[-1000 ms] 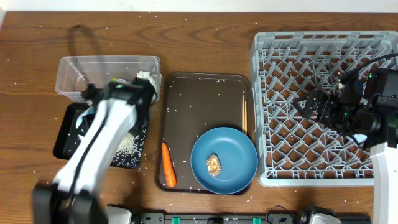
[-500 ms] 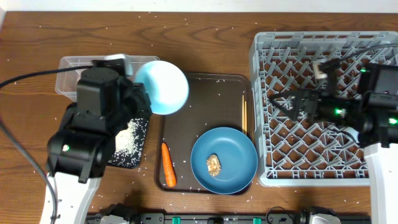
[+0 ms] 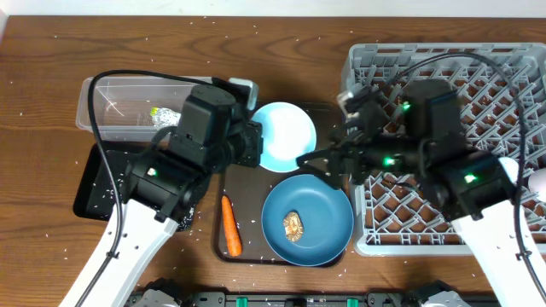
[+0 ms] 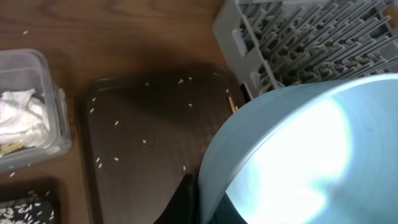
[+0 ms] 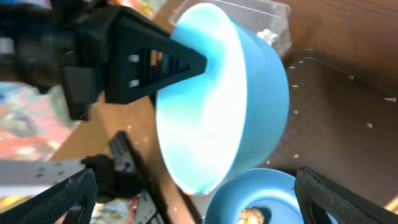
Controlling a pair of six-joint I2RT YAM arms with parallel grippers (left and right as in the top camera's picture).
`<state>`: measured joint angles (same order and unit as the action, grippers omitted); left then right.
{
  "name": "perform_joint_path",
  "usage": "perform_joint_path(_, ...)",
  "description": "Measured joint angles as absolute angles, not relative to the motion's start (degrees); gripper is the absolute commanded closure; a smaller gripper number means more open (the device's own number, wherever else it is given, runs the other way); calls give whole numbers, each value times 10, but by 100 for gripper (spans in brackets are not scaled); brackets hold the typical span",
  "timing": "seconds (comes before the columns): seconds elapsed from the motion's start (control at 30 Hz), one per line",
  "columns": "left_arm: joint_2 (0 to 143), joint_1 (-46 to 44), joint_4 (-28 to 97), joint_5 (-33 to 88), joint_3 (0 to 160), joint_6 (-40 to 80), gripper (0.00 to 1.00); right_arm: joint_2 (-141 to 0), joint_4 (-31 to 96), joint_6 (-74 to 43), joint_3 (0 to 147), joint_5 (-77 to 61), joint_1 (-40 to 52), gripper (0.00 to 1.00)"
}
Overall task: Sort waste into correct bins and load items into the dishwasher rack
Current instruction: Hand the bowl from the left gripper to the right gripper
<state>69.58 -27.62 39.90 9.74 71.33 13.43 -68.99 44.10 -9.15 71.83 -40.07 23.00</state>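
Note:
The bowl's free rim, opposite my left gripper, will be grabbed next by my right gripper. It will take over the pale blue bowl that way for the dishwasher rack.
My left gripper is shut on the rim of a pale blue bowl, holding it tilted above the back of the brown serving tray. In the left wrist view the bowl fills the right side, with my left gripper pinching its edge. My right gripper is open just right of the bowl. In the right wrist view the bowl hangs in front of my open right gripper. Below, the blue plate carries a brown food lump. The carrot lies beside it.
The grey dishwasher rack fills the right side. At the left, the clear tub holds a wrapper and napkin. In front of the tub lies the black tray. Rice grains speckle the table.
My left arm has carried the bowl rightward from over the tub to above the brown tray. My right arm has swung left from the rack toward the bowl, still open.

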Motion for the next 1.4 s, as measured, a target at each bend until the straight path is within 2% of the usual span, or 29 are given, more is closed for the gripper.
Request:
perform_joint_path(0.27,696,-315,390,87,714,134,94,-712,424,-121,718,-273,266,14)
perform_joint_path(0.47,696,-355,386,81,713,134,94,-755,396,-128,718,-256,266,43)
perform_joint_path(0.5,696,-355,388,77,713,134,94,-757,396,-132,718,-256,266,51)
perform_joint_path(0.67,697,-358,389,61,713,132,94,-758,386,-134,719,-270,266,67)
perform_joint_path(1.0,698,-360,372,34,713,132,91,-758,397,-135,719,-242,272,82)
perform_joint_path(1.03,698,-360,371,34,713,132,88,-758,397,-135,719,-241,272,82)
perform_joint_path(1.13,698,-360,369,33,713,131,87,-758,404,-135,719,-245,272,81)
perform_joint_path(1.17,698,-360,369,33,713,132,83,-758,406,-135,719,-246,272,81)
perform_joint_path(1.23,698,-360,369,32,713,128,68,-758,410,-134,719,-248,272,81)
perform_joint_path(1.4,698,-360,366,26,713,130,53,-758,427,-132,719,-243,273,82)
